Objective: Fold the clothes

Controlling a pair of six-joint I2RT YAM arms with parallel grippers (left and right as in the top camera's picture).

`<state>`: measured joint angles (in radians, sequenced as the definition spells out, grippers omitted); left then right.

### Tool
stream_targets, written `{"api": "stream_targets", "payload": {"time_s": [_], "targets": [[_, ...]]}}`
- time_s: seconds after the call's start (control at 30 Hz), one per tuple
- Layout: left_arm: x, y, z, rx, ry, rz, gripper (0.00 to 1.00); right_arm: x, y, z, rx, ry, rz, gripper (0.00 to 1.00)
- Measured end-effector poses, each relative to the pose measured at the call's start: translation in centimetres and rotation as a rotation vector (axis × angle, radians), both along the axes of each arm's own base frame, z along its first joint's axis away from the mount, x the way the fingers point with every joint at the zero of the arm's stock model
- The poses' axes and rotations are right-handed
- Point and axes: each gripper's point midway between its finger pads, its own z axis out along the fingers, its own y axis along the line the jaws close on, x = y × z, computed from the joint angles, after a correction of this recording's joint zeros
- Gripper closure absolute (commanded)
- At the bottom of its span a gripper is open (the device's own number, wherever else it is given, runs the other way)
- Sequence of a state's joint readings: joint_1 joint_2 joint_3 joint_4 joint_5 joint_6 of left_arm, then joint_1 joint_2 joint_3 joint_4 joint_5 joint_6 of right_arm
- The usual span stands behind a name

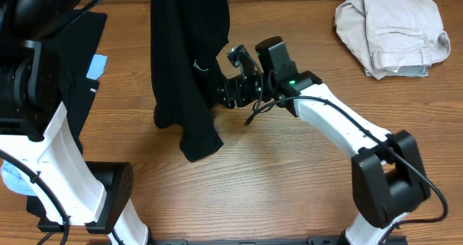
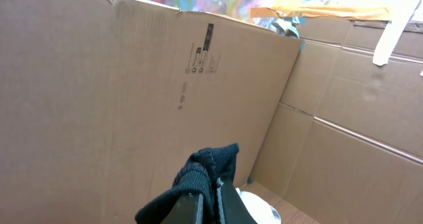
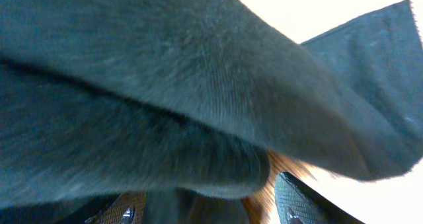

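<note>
My right gripper grabs the black garment by its hanging edge next, away from my left gripper's bunched edge, to spread the garment for folding.
A black garment (image 1: 187, 64) hangs down over the wooden table (image 1: 275, 187), its lower end touching the tabletop. My left gripper (image 2: 210, 194) is shut on a bunched black edge of it (image 2: 205, 168), held high and above the overhead view. My right gripper (image 1: 226, 93) is at the garment's right edge, low near the table. In the right wrist view its fingers (image 3: 205, 207) are apart, with dark fabric (image 3: 165, 98) draped over and between them. I cannot tell whether the fingers touch the cloth.
Folded beige trousers (image 1: 394, 28) lie at the back right. Another black cloth (image 1: 79, 71) with light blue cloth sticking out from under it lies at the left by the left arm's base. Cardboard walls (image 2: 99, 98) fill the left wrist view, with a white object (image 2: 261, 207) below.
</note>
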<state>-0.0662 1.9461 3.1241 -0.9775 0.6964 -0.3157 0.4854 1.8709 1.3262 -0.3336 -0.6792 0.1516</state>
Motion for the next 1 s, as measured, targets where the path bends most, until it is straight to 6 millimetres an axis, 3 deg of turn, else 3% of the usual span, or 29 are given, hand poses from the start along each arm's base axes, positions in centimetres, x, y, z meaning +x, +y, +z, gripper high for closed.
{"api": "stream_targets", "payload": {"time_s": [0.07,0.13,0.17,0.23,0.37,0.47,0.57,0.67,0.77,0.83,1.0], "targets": [[0.0,0.0,0.0,0.000,0.001,0.000,0.96,0.1,0.6,-0.4,0.010,0.001,0.005,0.35],[0.0,0.0,0.0,0.000,0.002,0.000,0.96,0.2,1.4,-0.7,0.028,0.001,0.011,0.48],[0.0,0.0,0.0,0.000,0.002,0.000,0.96,0.3,1.8,-0.7,0.042,0.001,0.011,0.60],[0.0,0.0,0.0,0.000,0.002,0.000,0.96,0.3,2.2,-0.6,0.055,0.001,0.013,0.96],[0.0,0.0,0.0,0.000,0.002,0.000,0.96,0.5,2.4,-0.3,0.068,-0.004,0.010,0.96],[0.0,0.0,0.0,0.000,0.002,-0.001,0.96,1.1,1.1,-0.6,0.056,0.021,-0.023,0.96],[0.0,0.0,0.0,0.000,0.002,-0.001,0.96,2.5,-1.7,-1.0,0.037,0.055,-0.086,0.96],[0.1,0.2,-0.2,0.002,0.012,0.003,0.96,4.1,-6.0,-0.1,0.020,0.069,-0.174,0.96],[0.4,1.1,-0.6,0.003,0.032,0.028,0.96,4.9,-10.8,3.2,0.019,0.035,-0.267,0.96],[0.7,1.9,-1.0,0.003,0.052,0.050,0.96,4.8,-14.0,6.7,0.024,-0.017,-0.330,0.96],[1.5,4.4,-2.4,0.005,0.118,0.121,0.96,2.8,-18.9,15.8,0.035,-0.193,-0.427,0.96]]}}
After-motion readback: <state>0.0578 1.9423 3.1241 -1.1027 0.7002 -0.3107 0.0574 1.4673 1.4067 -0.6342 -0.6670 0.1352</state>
